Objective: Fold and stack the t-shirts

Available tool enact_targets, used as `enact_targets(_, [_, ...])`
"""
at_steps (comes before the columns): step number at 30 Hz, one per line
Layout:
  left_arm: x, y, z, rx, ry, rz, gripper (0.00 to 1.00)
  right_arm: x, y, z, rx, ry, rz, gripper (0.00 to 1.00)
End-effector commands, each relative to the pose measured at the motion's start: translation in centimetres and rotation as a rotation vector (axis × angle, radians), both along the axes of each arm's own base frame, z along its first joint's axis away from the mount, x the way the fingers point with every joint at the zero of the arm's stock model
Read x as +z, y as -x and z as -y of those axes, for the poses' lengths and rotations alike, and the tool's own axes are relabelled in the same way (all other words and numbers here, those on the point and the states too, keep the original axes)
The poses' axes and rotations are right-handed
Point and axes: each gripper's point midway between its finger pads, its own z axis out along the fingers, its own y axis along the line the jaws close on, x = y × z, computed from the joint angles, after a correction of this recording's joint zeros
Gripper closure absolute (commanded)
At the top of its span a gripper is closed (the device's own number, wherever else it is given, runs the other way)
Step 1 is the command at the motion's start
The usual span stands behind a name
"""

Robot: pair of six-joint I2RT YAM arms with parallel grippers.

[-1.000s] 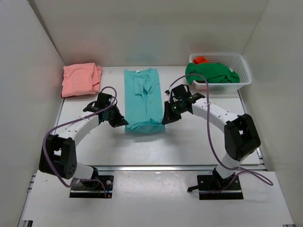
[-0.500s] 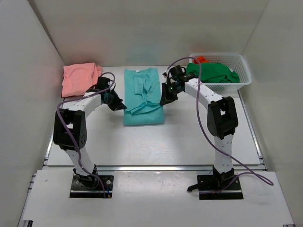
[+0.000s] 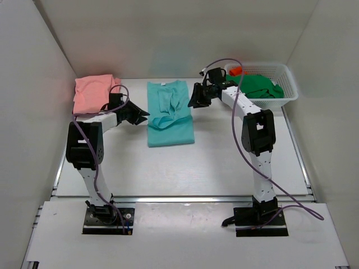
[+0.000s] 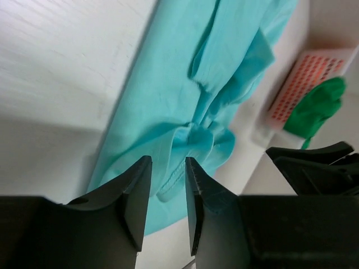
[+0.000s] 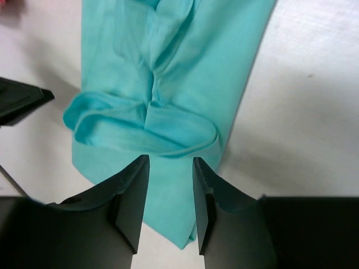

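Note:
Next, my right gripper grabs the teal t-shirt's near doubled corner on the basket's side (image 3: 192,141) (image 5: 184,238) to fold the t-shirt toward the collar.
The teal t-shirt (image 3: 170,115) lies flat mid-table, sleeves folded in, its lower hem doubled up into a loose roll across its middle (image 5: 146,126). My left gripper (image 3: 142,115) hovers just off the shirt's left edge, jaws apart and empty; in its own view (image 4: 168,162) the teal cloth (image 4: 168,101) lies beyond the tips. My right gripper (image 3: 192,101) hovers at the shirt's upper right edge, also open and empty (image 5: 171,159). The salmon pink t-shirt (image 3: 95,93) lies folded at the back left. The dark green t-shirt (image 3: 252,87) hangs over the basket rim.
A white mesh basket (image 3: 283,84) stands at the back right, holding the green shirt and something orange (image 3: 236,70). White walls enclose the table on the left, back and right.
Both grippers carried the shirt's lower hem up over its middle, let it go there, and moved further toward the back. The shirt now looks shorter.

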Motion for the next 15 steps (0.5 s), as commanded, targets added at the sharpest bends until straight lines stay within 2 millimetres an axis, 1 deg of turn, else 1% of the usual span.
enact_targets(1, [5.5,-1.9,0.2,0.055,0.142,0.179,0.58,5.7,-2.8,0.9,-0.079,-0.071,0.160,0.66])
enact_targets(2, [5.9,-1.7,0.2,0.049,0.143,0.195,0.58,5.6,-2.5,1.1,-0.079,-0.056,0.152,0.65])
enact_targets(3, [5.1,-1.2,0.4,0.044,0.141,0.169,0.58,4.8,-1.9,1.4,-0.085,-0.040,0.129,0.66])
enact_targets(4, [4.6,-0.2,0.6,0.034,0.137,0.153,0.58,4.1,-0.9,1.6,-0.091,-0.022,0.100,0.66])
enact_targets(5, [4.8,0.1,0.6,0.032,0.134,0.163,0.59,3.6,-0.4,2.0,-0.089,-0.004,0.090,0.66])
enact_targets(6, [3.6,1.2,0.5,0.033,0.123,0.121,0.60,2.6,1.1,1.8,-0.081,0.018,0.064,0.68])
enact_targets(7, [3.2,2.2,0.7,0.031,0.099,0.112,0.62,1.3,2.8,2.0,-0.078,0.044,0.025,0.69])
enact_targets(8, [3.3,2.9,0.7,0.020,0.071,0.104,0.62,-0.3,3.9,2.5,-0.091,0.078,-0.006,0.69])
enact_targets(9, [3.2,3.6,0.8,-0.001,0.037,0.113,0.61,0.2,4.8,2.1,-0.083,0.085,0.010,0.69])
enact_targets(10, [1.8,5.2,1.1,-0.026,-0.015,0.063,0.58,-0.2,6.0,2.1,-0.080,0.102,0.003,0.69])
enact_targets(11, [1.0,6.3,0.7,-0.013,-0.065,0.026,0.53,-1.2,7.4,2.3,-0.080,0.123,-0.019,0.68])
enact_targets(12, [1.1,7.0,0.7,-0.027,-0.088,0.035,0.49,-1.1,7.9,1.7,-0.067,0.122,-0.009,0.68])
enact_targets(13, [0.3,7.9,0.7,-0.026,-0.114,0.007,0.47,-1.5,9.0,1.5,-0.068,0.117,-0.023,0.65])
enact_targets(14, [-0.1,8.7,0.7,-0.034,-0.123,0.005,0.42,-2.1,10.1,1.4,-0.074,0.106,-0.058,0.62])
enact_targets(15, [0.0,8.9,1.0,-0.037,-0.113,0.008,0.40,-2.8,10.9,1.1,-0.066,0.095,-0.071,0.59])
